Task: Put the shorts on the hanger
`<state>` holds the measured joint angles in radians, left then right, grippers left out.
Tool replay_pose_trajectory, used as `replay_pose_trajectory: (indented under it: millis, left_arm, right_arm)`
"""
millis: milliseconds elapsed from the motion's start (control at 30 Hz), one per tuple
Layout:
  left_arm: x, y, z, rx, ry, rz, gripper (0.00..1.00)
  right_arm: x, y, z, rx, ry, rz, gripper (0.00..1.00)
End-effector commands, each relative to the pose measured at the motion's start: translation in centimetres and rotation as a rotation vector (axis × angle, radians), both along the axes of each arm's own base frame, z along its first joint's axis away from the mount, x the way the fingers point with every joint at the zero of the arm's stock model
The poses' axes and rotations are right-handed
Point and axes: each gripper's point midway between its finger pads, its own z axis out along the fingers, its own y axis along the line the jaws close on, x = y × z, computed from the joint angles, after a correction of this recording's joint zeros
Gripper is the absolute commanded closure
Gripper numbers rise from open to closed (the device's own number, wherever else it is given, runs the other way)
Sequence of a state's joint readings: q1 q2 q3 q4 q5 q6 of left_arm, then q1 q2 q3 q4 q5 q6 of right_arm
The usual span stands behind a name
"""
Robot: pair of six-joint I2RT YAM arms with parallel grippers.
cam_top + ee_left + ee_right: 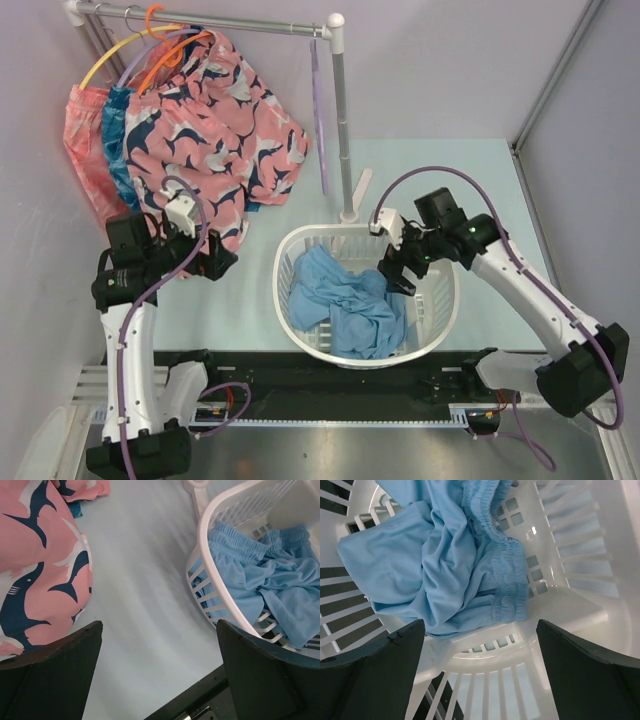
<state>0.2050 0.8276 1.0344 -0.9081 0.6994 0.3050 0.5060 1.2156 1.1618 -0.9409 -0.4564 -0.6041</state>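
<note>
The light-blue shorts should be held next by the elastic waistband (374,282) with my right gripper. Their opening then stays free to go on the lavender hanger (320,120).
The light-blue shorts (340,300) lie crumpled inside a white slatted basket (440,320) in the middle of the table. Their elastic waistband shows in the right wrist view (450,565) and in the left wrist view (260,575). The lavender hanger (320,120) hangs edge-on from the right end of the rack. My right gripper (395,272) hovers open over the basket's right side, just above the shorts (480,645), holding nothing. My left gripper (222,262) stands open left of the basket above bare table (159,645), also holding nothing.
A white pipe rack (345,120) stands at the back, its base (352,213) just behind the basket. Pink shark-patterned shorts (215,120), teal shorts (120,150), an orange hanger (160,20) and a yellow hanger (100,60) hang at its left. A black rail (330,385) runs along the near edge.
</note>
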Motion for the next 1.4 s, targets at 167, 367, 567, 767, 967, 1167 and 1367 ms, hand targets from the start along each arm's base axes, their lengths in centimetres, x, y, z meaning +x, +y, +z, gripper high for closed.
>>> replay_pose_trajectory:
  millis: [167, 367, 567, 767, 967, 1167, 1367]
  left_arm:
    - [0.7, 0.1, 3.2, 0.018, -0.139, 0.015, 0.0]
    - [0.1, -0.5, 3.7, 0.02, -0.192, -0.027, 0.0]
    - [0.0, -0.6, 3.2, 0.03, -0.192, -0.048, 0.0]
    - [0.0, -0.8, 3.0, 0.028, -0.194, -0.067, 0.0]
    - [0.1, -0.8, 2.8, 0.038, -0.196, -0.078, 0.0]
    - [-0.1, -1.2, 3.1, 0.025, -0.204, -0.102, 0.0]
    - [-0.9, -2.4, 4.3, 0.014, -0.24, -0.204, 0.0]
  right_arm:
    - [2.6, 2.3, -2.9, -0.063, -0.03, 0.131, 0.06]
    - [4.1, 3.4, -5.4, -0.11, -0.035, 0.164, 0.12]
    - [4.9, 4.2, -8.5, -0.179, -0.031, 0.2, 0.12]
    - [6.0, 4.5, -11.8, -0.229, -0.042, 0.196, 0.12]
    - [4.6, 5.1, -14.5, -0.258, -0.012, 0.246, 0.17]
    - [3.2, 5.0, -13.0, -0.272, -0.045, 0.281, 0.85]
    - [4.0, 3.7, -5.1, -0.286, -0.328, 0.246, 1.0]
